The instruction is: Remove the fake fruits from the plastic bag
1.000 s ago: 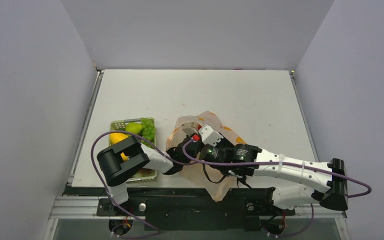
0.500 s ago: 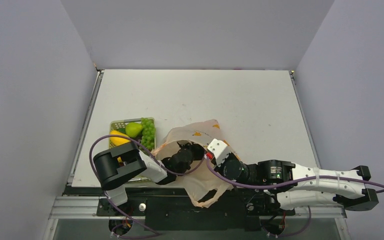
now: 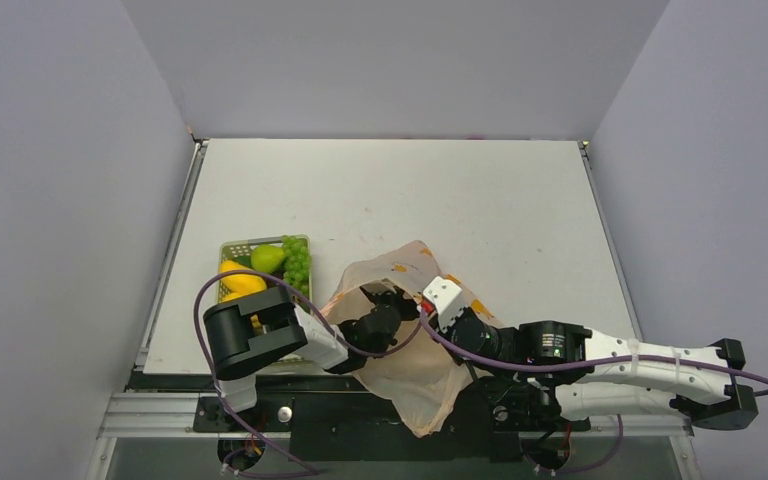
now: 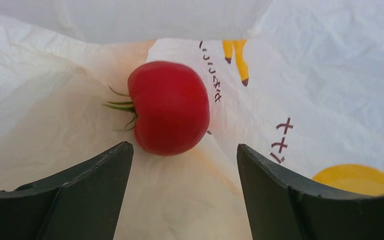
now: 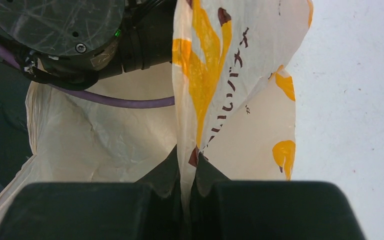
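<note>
My left gripper takes hold of the fruit by its round body [image 4: 171, 107], stem end to base, next, to take the red fruit from the bag [image 4: 330, 75].
The peach plastic bag [image 3: 405, 355] with banana prints lies at the table's near edge. My left gripper [image 3: 388, 305] reaches into its mouth; in the left wrist view it [image 4: 182, 150] is open and empty, with a red fake fruit with a green stem [image 4: 169, 107] just beyond the fingertips inside the bag [image 4: 330, 75]. My right gripper [image 3: 430, 300] is shut on the bag's edge [image 5: 200, 100], pinching the film between its fingertips [image 5: 186, 160]. Green grapes [image 3: 297, 260], a green fruit [image 3: 267, 257] and a yellow fruit [image 3: 240, 282] lie in the basket.
The light green lattice basket [image 3: 235, 246] stands left of the bag, partly under my left arm. Grey walls close in the table [image 3: 480, 190] on three sides. My left arm's purple cable [image 5: 130, 102] crosses the right wrist view.
My left gripper has pushed further into the bag. My right arm pulled back toward the near edge with the bag's edge, dragging the bag nearer, then eased slightly forward.
</note>
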Robot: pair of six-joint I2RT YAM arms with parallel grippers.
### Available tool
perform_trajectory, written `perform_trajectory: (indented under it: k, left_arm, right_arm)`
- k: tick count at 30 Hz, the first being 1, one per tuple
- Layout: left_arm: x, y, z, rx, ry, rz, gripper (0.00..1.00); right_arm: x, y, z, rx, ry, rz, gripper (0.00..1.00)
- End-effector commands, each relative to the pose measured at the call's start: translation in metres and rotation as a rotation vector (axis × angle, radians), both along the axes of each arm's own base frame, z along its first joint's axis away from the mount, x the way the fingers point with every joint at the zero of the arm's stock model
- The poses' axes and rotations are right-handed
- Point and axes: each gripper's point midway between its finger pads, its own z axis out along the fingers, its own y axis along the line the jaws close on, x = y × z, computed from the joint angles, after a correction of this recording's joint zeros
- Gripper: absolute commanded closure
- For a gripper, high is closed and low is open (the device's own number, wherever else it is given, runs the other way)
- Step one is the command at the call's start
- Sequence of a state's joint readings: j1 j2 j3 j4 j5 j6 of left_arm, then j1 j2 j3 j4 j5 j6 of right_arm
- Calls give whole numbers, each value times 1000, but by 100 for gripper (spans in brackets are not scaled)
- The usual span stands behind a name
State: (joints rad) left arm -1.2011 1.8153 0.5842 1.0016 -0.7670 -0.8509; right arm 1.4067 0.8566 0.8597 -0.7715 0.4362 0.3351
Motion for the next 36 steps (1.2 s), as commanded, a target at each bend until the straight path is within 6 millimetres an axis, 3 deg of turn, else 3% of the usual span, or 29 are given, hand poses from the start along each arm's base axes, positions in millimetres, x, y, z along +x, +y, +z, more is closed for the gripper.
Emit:
perform_trajectory:
  k: [1, 4, 7, 12, 16, 17, 22, 27, 29, 30, 32, 34, 35, 36]
  left_arm:
    - [13, 1, 25, -21, -82, 92, 26]
    - [23, 6, 38, -31, -135, 155, 26]
    - [36, 5, 36, -23, -144, 189, 25]
    - [50, -9, 41, -47, -186, 202, 19]
    - [58, -25, 31, -44, -198, 189, 13]
    - [58, -31, 19, -17, -193, 168, 12]
    - [66, -61, 2, 15, -242, 88, 12]
    - [70, -91, -7, -4, -273, 8, 28]
    - [70, -93, -9, -17, -280, 2, 42]
    - [70, -91, -4, -33, -287, 10, 51]
    - [71, -83, 2, -19, -288, 37, 57]
    - [70, -69, 5, 25, -281, 57, 59]
    - [71, -64, 18, 12, -290, 69, 60]
    - [70, -55, 15, 42, -290, 73, 62]
  right_arm:
    - [-1, 5, 5, 32, 11, -2, 100]
    - [0, 5, 4, 27, 10, -2, 100]
    - [-2, 7, 3, 26, 18, 7, 100]
    - [-5, 10, 1, 19, 32, 26, 100]
    - [-7, 13, 1, 24, 41, 43, 100]
    - [-8, 13, 3, 33, 43, 47, 100]
    - [-10, 11, 8, 56, 43, 53, 100]
    - [-10, 9, 13, 63, 41, 45, 100]
    - [-11, 8, 16, 68, 44, 39, 100]
    - [-11, 6, 18, 70, 45, 27, 100]
    - [-11, 4, 21, 80, 54, 3, 100]
    - [-12, -1, 21, 70, 73, -28, 100]
    - [-13, -3, 21, 78, 89, -56, 100]
    - [-13, -9, 19, 57, 99, -77, 100]
